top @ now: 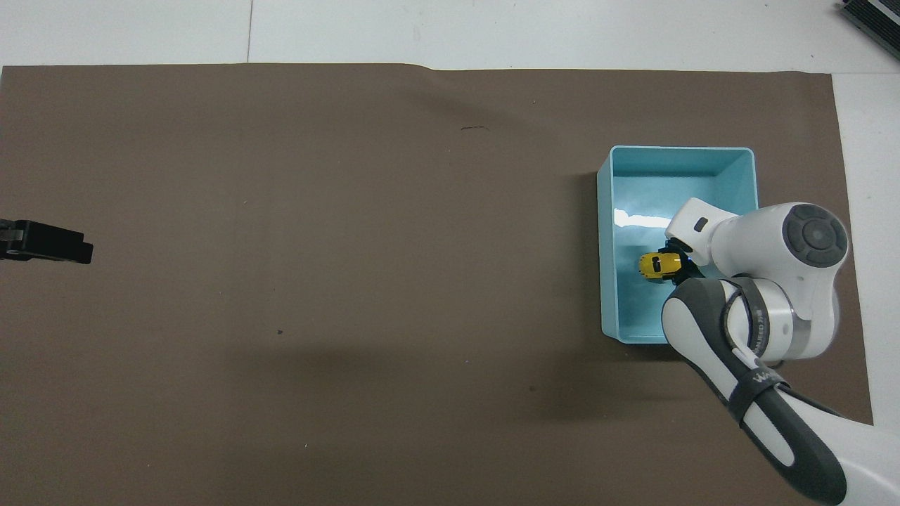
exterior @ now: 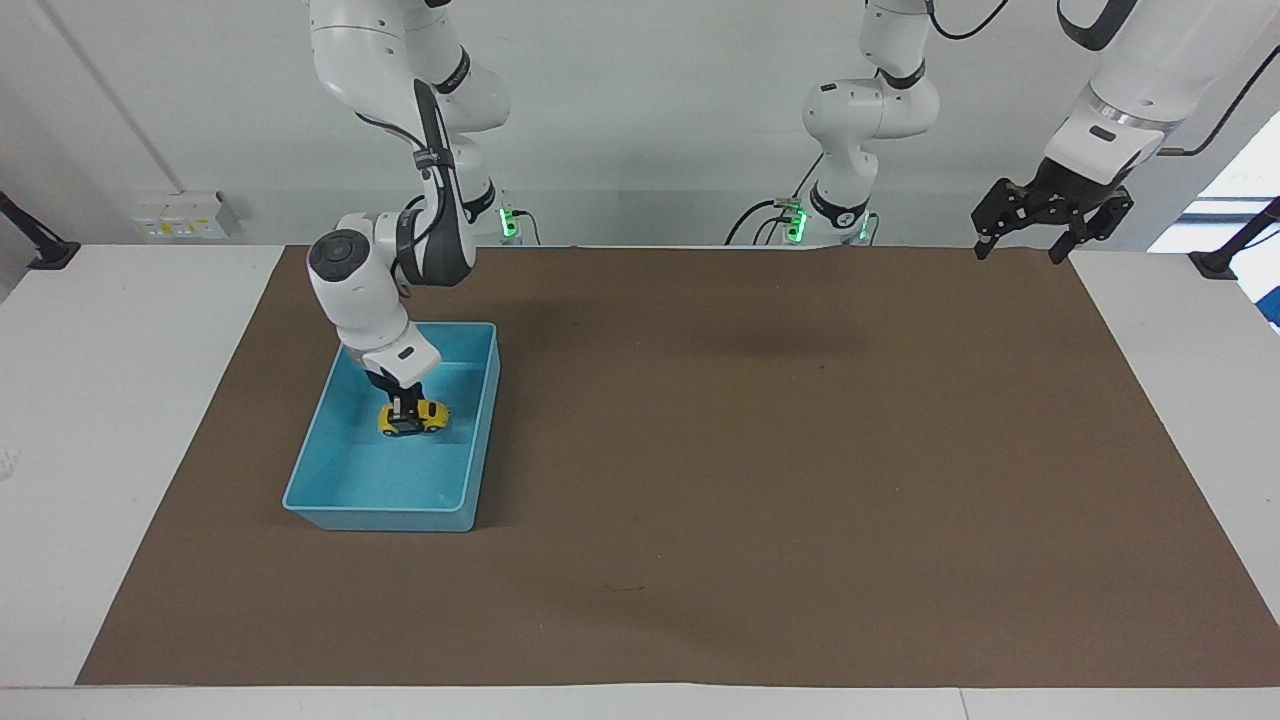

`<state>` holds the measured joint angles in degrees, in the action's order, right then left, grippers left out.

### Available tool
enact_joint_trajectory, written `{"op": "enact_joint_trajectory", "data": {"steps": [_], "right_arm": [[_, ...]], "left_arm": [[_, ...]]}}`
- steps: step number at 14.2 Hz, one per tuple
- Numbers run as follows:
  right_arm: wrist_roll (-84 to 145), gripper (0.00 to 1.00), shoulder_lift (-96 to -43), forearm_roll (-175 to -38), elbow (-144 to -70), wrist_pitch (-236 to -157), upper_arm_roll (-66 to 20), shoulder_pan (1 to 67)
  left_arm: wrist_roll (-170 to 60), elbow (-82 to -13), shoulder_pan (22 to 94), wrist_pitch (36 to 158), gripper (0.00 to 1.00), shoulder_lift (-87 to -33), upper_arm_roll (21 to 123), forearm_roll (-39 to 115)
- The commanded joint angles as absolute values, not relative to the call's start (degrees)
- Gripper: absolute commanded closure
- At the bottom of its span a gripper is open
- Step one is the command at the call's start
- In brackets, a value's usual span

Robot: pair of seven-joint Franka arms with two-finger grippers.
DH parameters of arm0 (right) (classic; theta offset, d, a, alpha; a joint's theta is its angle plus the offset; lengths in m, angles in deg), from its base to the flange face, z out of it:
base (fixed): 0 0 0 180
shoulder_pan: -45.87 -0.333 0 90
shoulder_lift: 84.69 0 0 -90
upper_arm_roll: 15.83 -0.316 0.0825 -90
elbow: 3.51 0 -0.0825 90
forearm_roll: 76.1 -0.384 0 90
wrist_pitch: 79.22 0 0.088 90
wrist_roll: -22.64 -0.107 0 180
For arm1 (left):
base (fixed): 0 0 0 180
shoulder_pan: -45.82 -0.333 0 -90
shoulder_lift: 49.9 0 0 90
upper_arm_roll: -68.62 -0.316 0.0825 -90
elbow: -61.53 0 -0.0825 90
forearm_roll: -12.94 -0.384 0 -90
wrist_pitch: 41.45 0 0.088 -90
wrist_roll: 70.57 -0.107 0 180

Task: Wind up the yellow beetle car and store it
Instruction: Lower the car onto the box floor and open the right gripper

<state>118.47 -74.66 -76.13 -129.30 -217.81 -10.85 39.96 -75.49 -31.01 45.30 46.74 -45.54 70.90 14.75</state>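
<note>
The yellow beetle car [top: 656, 265] is low inside the blue bin and would rest there, so it is now time for my right gripper to release it.
The yellow beetle car [exterior: 416, 418] is low inside the blue bin [exterior: 380, 516], in the half of the bin nearer to the robots. My right gripper [exterior: 404, 410] reaches down into the bin and is shut on the car across its body. In the overhead view the car [top: 656, 265] pokes out from under the right wrist, inside the bin [top: 605, 239]. I cannot tell whether its wheels touch the bin floor. My left gripper [exterior: 1018, 250] waits open and empty in the air over the middle of the brown mat's edge at the left arm's end.
A brown mat [exterior: 760, 450] covers most of the white table, and the bin stands on it toward the right arm's end. The left gripper [top: 49, 242] shows only as a dark tip at the overhead view's edge.
</note>
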Motion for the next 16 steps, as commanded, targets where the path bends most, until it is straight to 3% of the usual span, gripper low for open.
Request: {"op": "enact_joint_trajectory", "data": {"steps": [1, 3, 6, 10, 12, 13, 16], "right_arm": [[120.0, 0.80, -74.4, -75.2, -129.7, -219.2, -11.3, 40.9], [120.0, 0.79, -74.4, -75.2, -129.7, -219.2, -11.3, 40.9], [119.8, 0.69, -74.4, -75.2, -129.7, -219.2, -11.3, 40.9], [119.6, 0.67, -74.3, -75.2, -129.8, -219.2, -11.3, 40.9], [119.1, 0.27, -74.3, -75.2, -129.7, -219.2, -11.3, 40.9], [118.9, 0.16, -74.2, -75.3, -129.7, -219.1, -11.3, 40.9], [118.8, 0.03, -74.2, -75.3, -129.5, -218.6, -11.3, 40.9]], "left_arm": [[-76.1, -31.6, 44.4, 47.1, 0.00, -44.6, 71.3, 15.4], [-76.1, -31.6, 44.4, 47.1, 0.00, -44.6, 71.3, 15.4], [-76.1, -31.6, 44.4, 47.1, 0.00, -44.6, 71.3, 15.4], [-76.1, -31.6, 44.4, 47.1, 0.00, -44.6, 71.3, 15.4], [-76.1, -31.6, 44.4, 47.1, 0.00, -44.6, 71.3, 15.4], [-76.1, -31.6, 44.4, 47.1, 0.00, -44.6, 71.3, 15.4], [-76.1, -31.6, 44.4, 47.1, 0.00, -44.6, 71.3, 15.4]]}}
